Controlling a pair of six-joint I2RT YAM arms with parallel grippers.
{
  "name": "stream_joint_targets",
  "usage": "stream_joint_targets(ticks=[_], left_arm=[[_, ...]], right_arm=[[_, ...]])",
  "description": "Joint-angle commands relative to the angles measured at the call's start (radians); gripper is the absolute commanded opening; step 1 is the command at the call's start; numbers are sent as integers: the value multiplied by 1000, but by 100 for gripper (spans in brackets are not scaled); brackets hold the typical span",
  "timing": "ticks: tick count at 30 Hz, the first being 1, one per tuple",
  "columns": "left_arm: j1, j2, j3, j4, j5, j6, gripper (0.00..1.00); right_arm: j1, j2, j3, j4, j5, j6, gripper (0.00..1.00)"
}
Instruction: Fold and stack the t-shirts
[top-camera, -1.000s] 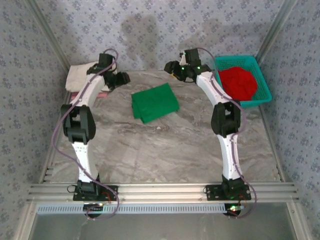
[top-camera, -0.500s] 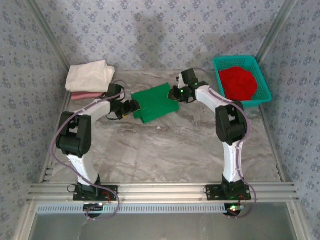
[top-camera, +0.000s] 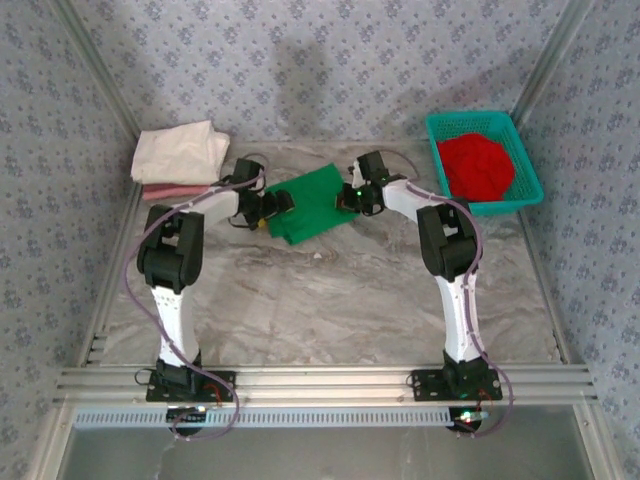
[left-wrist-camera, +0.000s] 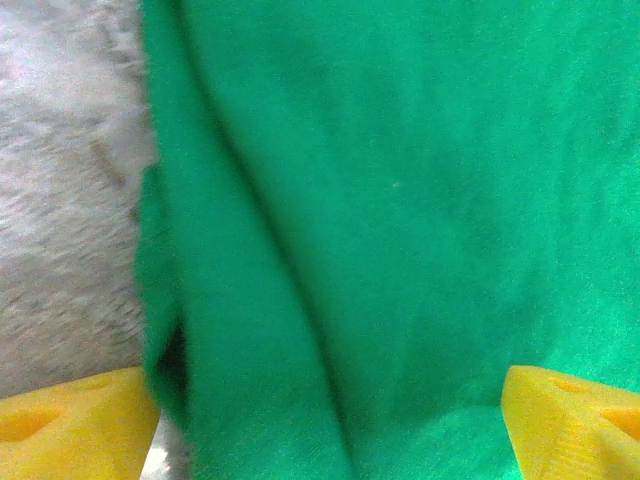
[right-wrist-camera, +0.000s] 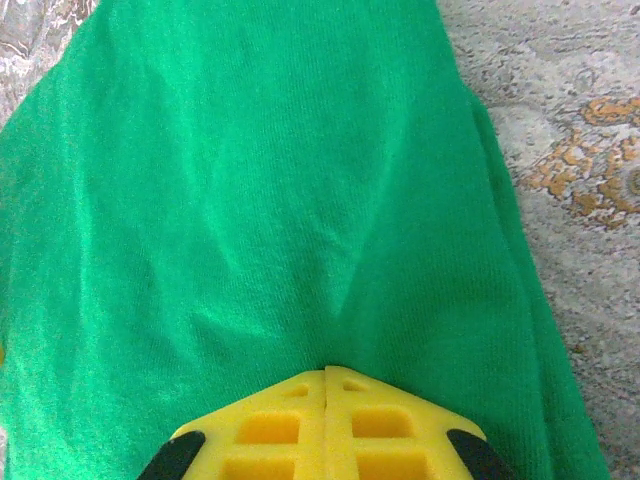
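The robot's left gripper should next lay the green t-shirt folded on top, so it should grab the folded t-shirt by its edge facing the cream-and-pink stack (top-camera: 274, 212) (left-wrist-camera: 312, 425).
A folded bright green t-shirt (top-camera: 312, 203) lies at the back middle of the table. My left gripper (top-camera: 273, 205) is at its left edge; in the left wrist view it (left-wrist-camera: 330, 410) stands open, its yellow fingers (left-wrist-camera: 70, 430) wide apart with the green t-shirt (left-wrist-camera: 380, 200) between them. My right gripper (top-camera: 350, 197) is at the shirt's right edge; in the right wrist view it (right-wrist-camera: 327, 372) is shut on the green t-shirt (right-wrist-camera: 280, 200), and the cloth puckers toward its tips. A red t-shirt (top-camera: 477, 165) lies bunched in the basket. A cream-white t-shirt (top-camera: 180, 150) rests folded on a pink t-shirt (top-camera: 160, 190).
The teal mesh basket (top-camera: 530, 180) stands at the back right, close to the right wall. The cream-and-pink stack sits at the back left corner. Patterned walls close in the table on three sides. The marble tabletop (top-camera: 320, 300) stretches bare toward the arm bases.
Both arms have swung down from the back of the table onto the green t-shirt, the left to its left edge, the right to its right edge. The shirt has shifted slightly.
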Motion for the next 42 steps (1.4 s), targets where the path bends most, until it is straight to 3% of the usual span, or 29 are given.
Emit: stream_joint_targets(ticks=[1, 8, 12, 16, 20, 27, 35, 38, 42], left_arm=[[-50, 55, 47, 58, 49, -29, 87], [-89, 108, 86, 116, 95, -105, 80], [-107, 136, 99, 151, 90, -130, 65], [-105, 159, 111, 165, 62, -133, 32], [-85, 167, 145, 145, 53, -106, 2], [-12, 104, 193, 6, -43, 53, 0], [12, 108, 462, -309, -221, 482, 0], [22, 106, 548, -358, -289, 626, 0], [52, 120, 664, -452, -300, 770, 0]], right_arm=[[-8, 14, -18, 31, -11, 25, 6], [-7, 2, -29, 62, -37, 55, 4], [-7, -18, -47, 90, -60, 80, 4], [-6, -51, -67, 148, -113, 130, 6], [-6, -117, -88, 204, -165, 190, 14], [-20, -458, -239, 265, -127, 177, 48], [-28, -803, -555, 378, 40, 80, 56], [-31, -838, -650, 417, 78, 80, 56], [-38, -842, -724, 420, 96, 80, 57]])
